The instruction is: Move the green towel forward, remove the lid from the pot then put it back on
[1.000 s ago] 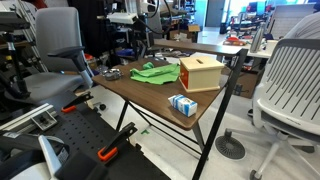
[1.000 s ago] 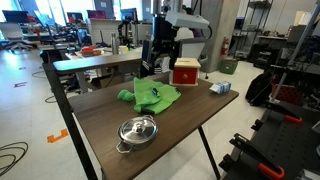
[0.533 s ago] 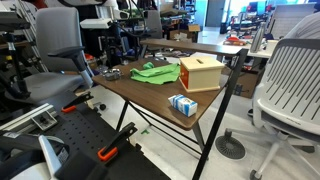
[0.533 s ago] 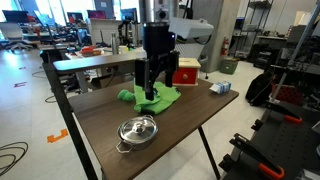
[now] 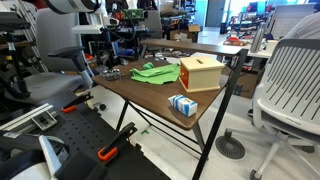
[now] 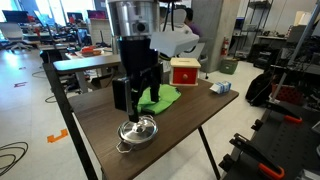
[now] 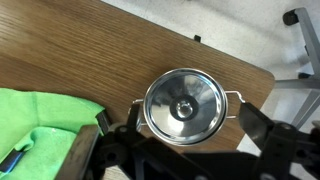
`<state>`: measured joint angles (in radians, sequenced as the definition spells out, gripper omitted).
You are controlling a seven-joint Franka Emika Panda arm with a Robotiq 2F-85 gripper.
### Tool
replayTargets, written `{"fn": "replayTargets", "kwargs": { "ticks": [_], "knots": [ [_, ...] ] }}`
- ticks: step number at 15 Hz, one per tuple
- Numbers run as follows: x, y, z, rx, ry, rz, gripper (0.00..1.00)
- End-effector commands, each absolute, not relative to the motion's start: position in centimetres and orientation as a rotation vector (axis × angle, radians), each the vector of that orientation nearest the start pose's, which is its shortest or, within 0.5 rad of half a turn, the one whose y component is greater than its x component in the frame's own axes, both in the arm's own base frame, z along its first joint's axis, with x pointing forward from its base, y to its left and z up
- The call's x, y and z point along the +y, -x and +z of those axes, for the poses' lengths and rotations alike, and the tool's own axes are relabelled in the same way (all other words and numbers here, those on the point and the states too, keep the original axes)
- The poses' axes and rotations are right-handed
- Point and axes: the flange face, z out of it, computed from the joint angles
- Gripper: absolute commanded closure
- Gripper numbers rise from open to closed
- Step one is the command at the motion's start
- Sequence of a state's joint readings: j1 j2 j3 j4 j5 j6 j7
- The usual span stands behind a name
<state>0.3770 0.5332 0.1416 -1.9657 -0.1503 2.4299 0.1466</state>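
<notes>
My gripper grabs the lid by its little knob from directly above next. That leaves the lid's rim free, to remove the lid level.
The small metal pot (image 6: 137,134) stands near the front of the wooden table (image 6: 180,125) with its round silvery lid (image 6: 138,126) on it. In the wrist view the lid (image 7: 183,100) with its little knob lies directly below me. My gripper (image 6: 137,100) hangs just above the pot, open and empty. In the wrist view the gripper (image 7: 178,128) has its jaws standing wide on either side of the pot. The rumpled lime-green towel (image 6: 160,98) lies behind the pot and shows in the wrist view (image 7: 40,130) at lower left and in an exterior view (image 5: 150,72).
A pale wooden box with a slot (image 6: 185,72) stands behind the towel and shows again (image 5: 200,73). A small blue-and-white carton (image 6: 219,87) lies near the table's edge (image 5: 182,105). Office chairs and lab gear surround the table. The table edge (image 7: 255,62) runs close beside the pot.
The arm has swung from above the green towel toward the pot end of the table and come down over the pot. The towel, pot and lid have not moved.
</notes>
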Motion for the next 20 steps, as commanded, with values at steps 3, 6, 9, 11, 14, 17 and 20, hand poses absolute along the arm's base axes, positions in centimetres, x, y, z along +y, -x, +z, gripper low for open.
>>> {"fn": "replayTargets", "kwargs": {
  "ticks": [3, 6, 9, 11, 14, 17, 20],
  "knots": [
    [31.4, -53.4, 17.1, -0.807, 3.091, 0.141, 0.00],
    [31.6, -54.3, 15.8, -0.796, 3.087, 0.145, 0.00],
    [31.9, -55.0, 14.7, -0.787, 3.082, 0.157, 0.00],
    [32.2, -55.3, 14.2, -0.792, 3.077, 0.149, 0.26],
    [32.4, -55.5, 14.0, -0.798, 3.072, 0.135, 0.49],
    [32.3, -56.1, 14.5, -0.788, 3.070, 0.120, 0.73],
    [32.1, -56.5, 14.8, -0.776, 3.068, 0.115, 0.95]
  ]
}}
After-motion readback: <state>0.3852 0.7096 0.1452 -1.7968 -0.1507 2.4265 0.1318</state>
